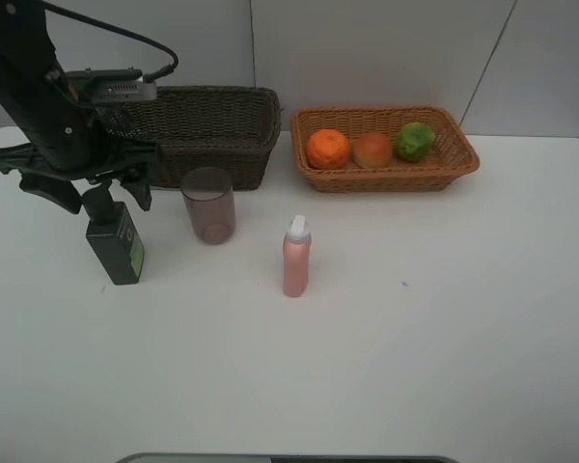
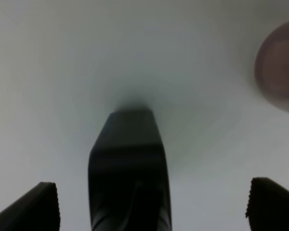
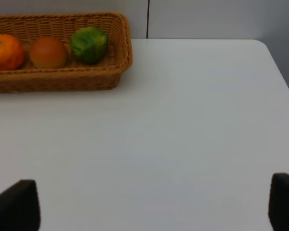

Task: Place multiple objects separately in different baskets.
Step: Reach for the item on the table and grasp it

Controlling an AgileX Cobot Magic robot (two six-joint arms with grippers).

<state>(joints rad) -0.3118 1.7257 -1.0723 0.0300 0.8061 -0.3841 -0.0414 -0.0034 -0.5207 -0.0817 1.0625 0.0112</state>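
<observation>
The left gripper grips the pump bottle by its body below the pump head (image 1: 113, 236) (image 2: 128, 147) next. Then it sets the bottle into the dark brown basket.
The dark green pump bottle (image 1: 116, 243) stands upright at the table's left. My left gripper (image 1: 96, 191) hovers over its pump head, open, one finger on each side and neither touching; in the left wrist view the bottle (image 2: 127, 173) rises between the fingertips (image 2: 33, 209). The pinkish cup (image 1: 208, 204) stands in front of the dark brown basket (image 1: 222, 159). The pink white-capped bottle (image 1: 296, 258) stands mid-table. The light basket (image 1: 386, 180) holds the orange (image 1: 327, 148), the red-orange fruit (image 1: 372, 149) and the green fruit (image 1: 415, 141). My right gripper (image 3: 149, 204) is open over bare table.
The cup (image 2: 279, 72) is close beside the pump bottle. In the right wrist view, the light basket (image 3: 62, 79) lies ahead of the right gripper. A white wall rises behind both baskets.
</observation>
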